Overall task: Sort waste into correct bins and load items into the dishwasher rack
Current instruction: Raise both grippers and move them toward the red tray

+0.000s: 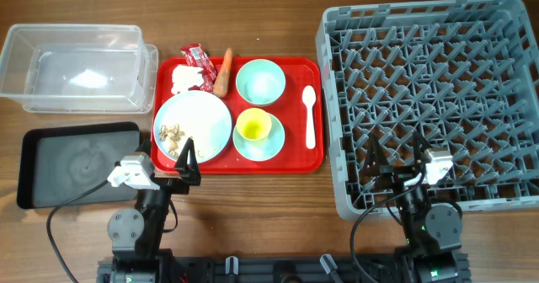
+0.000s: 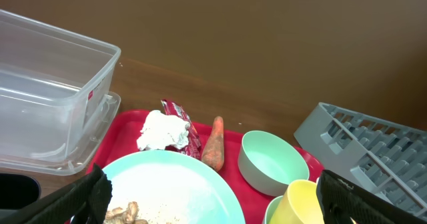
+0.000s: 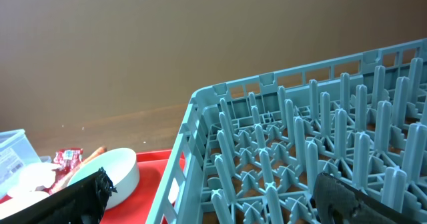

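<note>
My left gripper will next grab the yellow cup by the cup's rim (image 1: pixel 248 131) (image 2: pixel 298 193) to hand it over for rack loading. The cup's base stays free for my right gripper.
On the red serving tray (image 1: pixel 295 157) lie the red wrapper (image 1: pixel 195 57), white tissue (image 1: pixel 184 81) and carrot piece (image 1: pixel 224 72). Beside them are the mint bowl (image 1: pixel 260 82), the yellow cup (image 1: pixel 253 126) in the blue bowl (image 1: pixel 263 146), and the large plate (image 1: pixel 198 119) with crumbs (image 1: pixel 172 135). My left gripper (image 1: pixel 187 161) is open and empty at the plate's near edge (image 2: pixel 173 184). My right gripper (image 1: pixel 394 161) is open and empty over the near-left corner of the grey rack (image 1: pixel 434 106). The clear tub (image 1: pixel 76 68) and the black tray (image 1: pixel 76 163) stand at the left.
A white spoon (image 1: pixel 309 114) lies on the red tray's right side. The rack (image 3: pixel 300 137) fills the right of the table, close to the red tray. The left wrist view shows the tissue (image 2: pixel 161 131), carrot (image 2: pixel 214 147), bowl (image 2: pixel 270 164) and cup (image 2: pixel 300 201).
</note>
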You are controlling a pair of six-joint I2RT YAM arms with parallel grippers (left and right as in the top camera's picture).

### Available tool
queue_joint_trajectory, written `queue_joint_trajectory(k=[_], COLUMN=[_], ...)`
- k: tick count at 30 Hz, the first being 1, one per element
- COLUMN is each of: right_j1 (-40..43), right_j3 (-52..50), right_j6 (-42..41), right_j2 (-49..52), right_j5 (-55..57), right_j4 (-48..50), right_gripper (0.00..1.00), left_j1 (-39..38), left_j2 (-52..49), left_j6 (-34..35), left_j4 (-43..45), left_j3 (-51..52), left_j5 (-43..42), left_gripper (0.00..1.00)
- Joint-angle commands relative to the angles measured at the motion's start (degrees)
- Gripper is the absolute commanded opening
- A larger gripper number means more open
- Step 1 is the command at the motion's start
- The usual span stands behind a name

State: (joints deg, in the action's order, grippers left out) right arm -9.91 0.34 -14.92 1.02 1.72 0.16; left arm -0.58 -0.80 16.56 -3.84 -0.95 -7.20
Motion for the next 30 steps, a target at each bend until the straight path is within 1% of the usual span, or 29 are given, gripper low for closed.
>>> queue_joint_trajectory(k=[1,14,16,20,23,24,26,28,30], right_j1=[0.13,0.13,0.13,0.13,0.13,0.13,0.15,0.13,0.13], right_j3=[-0.04,-0.04,-0.02,0.63,3.56,5.05,9.14,15.63,24.39], right_j6=[-0.31,-0.33,-1.38,-2.38,-5.57,-6.45,-6.56,-6.95,-6.91], right_j2=[-0.20,-0.22,-0.22,-0.22,0.26,0.90,3.43,8.63,17.16], right_j5=[-0.13,-0.15,-0.24,-5.27,-6.34,-6.40,-6.78,-7.63,-10.64], right_j4=[0.46,0.87,1.57,5.62,5.29,5.29,4.42,0.79,-5.35], right_gripper=[1.00,1.00,0.99,1.00,1.00,1.00,1.00,1.00,1.00], left_j1=[0.44,0.44,0.44,0.44,0.44,0.44,0.44,0.44,0.44], left_j2=[0.61,0.52,0.52,0.52,0.39,0.00,-2.08,-6.01,-12.24], left_j6=[-1.14,-1.16,-1.16,-0.98,0.59,0.70,3.21,5.16,5.14], left_j4=[0.24,0.22,0.22,2.19,4.92,4.70,3.32,0.90,-2.86], left_j3=[0.63,0.63,0.63,0.63,-0.04,-0.85,-3.54,-7.45,-13.42], left_j5=[-0.28,-0.26,-0.24,-0.33,-0.44,-0.46,-0.44,-0.48,-0.48], left_gripper=[1.00,1.00,1.00,1.00,1.00,1.00,1.00,1.00,1.00])
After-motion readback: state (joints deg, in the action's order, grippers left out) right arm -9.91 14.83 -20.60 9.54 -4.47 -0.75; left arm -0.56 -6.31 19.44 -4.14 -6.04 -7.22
